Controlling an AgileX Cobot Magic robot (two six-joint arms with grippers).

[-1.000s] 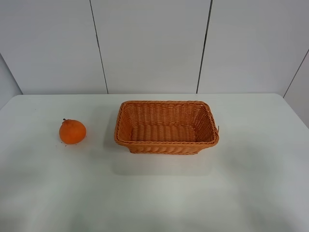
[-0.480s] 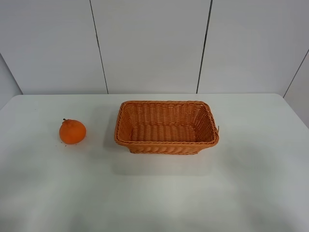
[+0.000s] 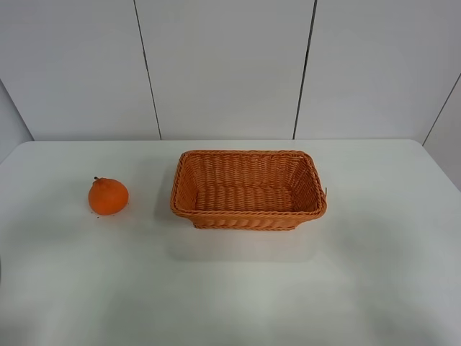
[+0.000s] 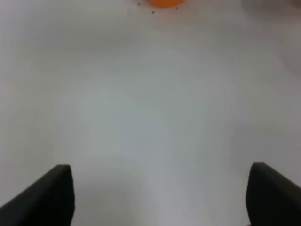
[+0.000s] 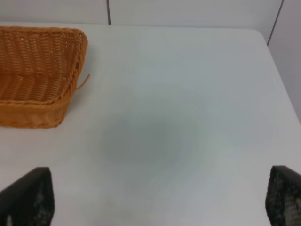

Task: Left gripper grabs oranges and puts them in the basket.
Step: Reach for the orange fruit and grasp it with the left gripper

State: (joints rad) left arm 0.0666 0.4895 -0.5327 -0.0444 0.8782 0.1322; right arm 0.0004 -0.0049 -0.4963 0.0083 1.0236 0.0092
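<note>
The orange should go in the wicker basket (image 3: 248, 189), so next my left gripper will grab the orange's knobbed stem end (image 3: 101, 182).
The orange (image 3: 108, 196) sits on the white table at the left, knob and stem up. The woven wicker basket (image 3: 248, 189) stands in the middle of the table, to the right of the fruit, with nothing in it. Only a thin sliver of my left arm shows in the exterior high view. In the left wrist view my left gripper (image 4: 160, 197) is open over bare table, its black fingertips (image 4: 44, 195) wide apart, and the orange (image 4: 165, 3) shows only as a sliver far ahead. My right gripper (image 5: 160, 200) is open and empty, with the basket (image 5: 40, 75) off to one side.
The white table (image 3: 230, 288) ends at a white panelled wall (image 3: 230, 68) behind the basket. The table's right edge (image 5: 277, 80) shows in the right wrist view.
Orange and basket have not moved. A thin dark sliver has appeared at the far left edge of the exterior high view.
</note>
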